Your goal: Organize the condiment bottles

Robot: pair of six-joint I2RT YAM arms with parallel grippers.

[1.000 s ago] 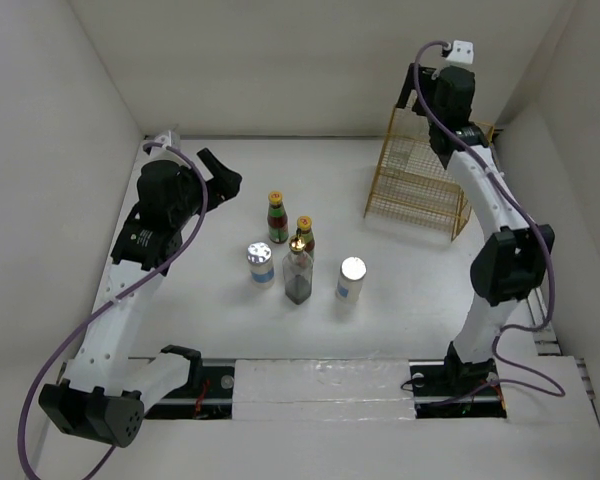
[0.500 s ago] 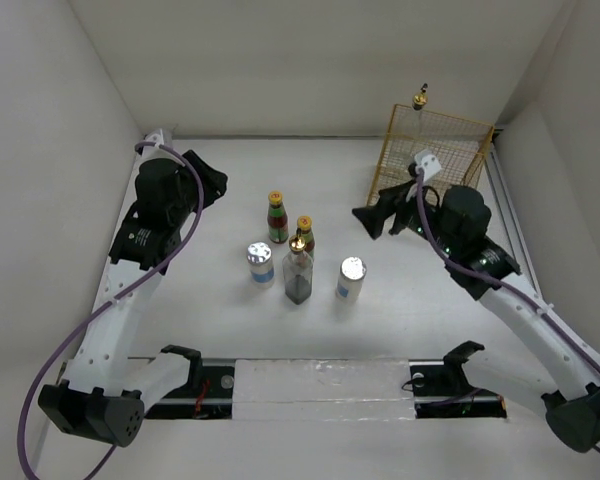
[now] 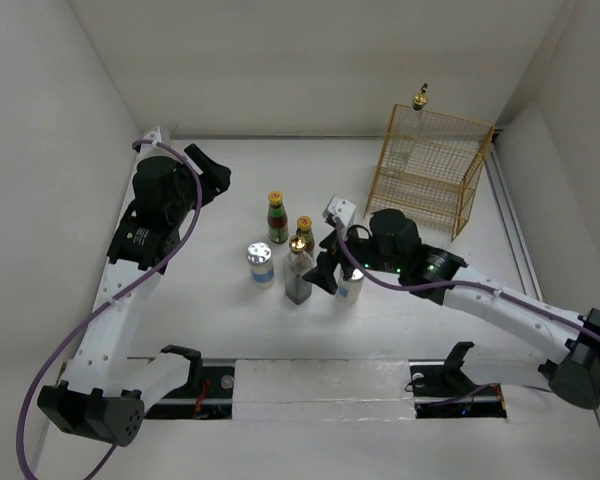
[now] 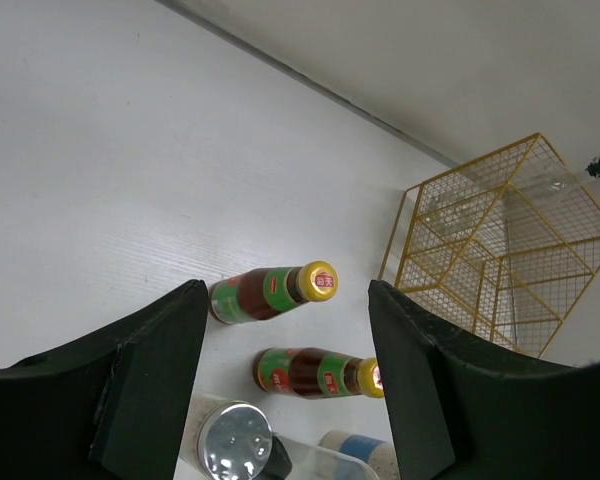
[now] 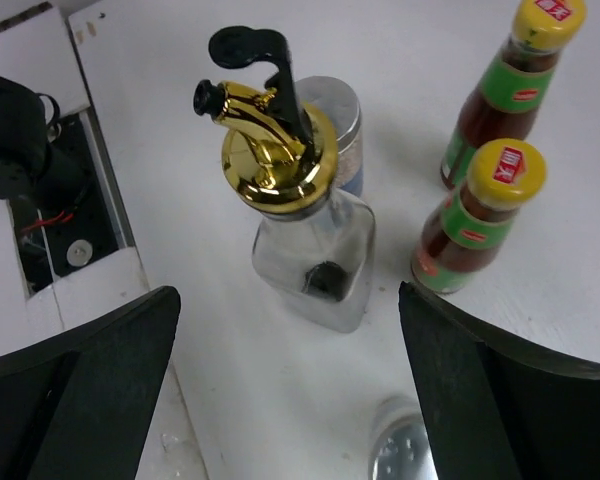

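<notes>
My right gripper is to grab the glass bottle with dark liquid by its gold cap [image 3: 297, 244] next. This leaves its base free to settle into the rack [image 3: 430, 175].
Five condiment bottles stand grouped mid-table: two red sauce bottles [image 3: 277, 217] [image 3: 304, 234], a silver-topped shaker [image 3: 261, 262], a clear gold-capped glass bottle [image 3: 298, 276], and a second shaker [image 3: 351, 285]. The other glass bottle [image 3: 410, 148] stands in the gold wire rack [image 3: 430, 175]. My right gripper [image 3: 325, 258] is open and empty, low beside the glass bottle [image 5: 315, 250] and above the second shaker [image 5: 405, 447]. My left gripper [image 3: 209, 172] is open and empty, held high at the far left, looking down on the red bottles [image 4: 265, 292] [image 4: 315, 370].
The rack [image 4: 500, 260] stands at the far right against the wall. White walls enclose the table on three sides. The arm bases and a rail [image 3: 320, 385] run along the near edge.
My right arm swung down from the rack to the bottle group, leaving the glass bottle in the rack. The left arm shifted only slightly.
</notes>
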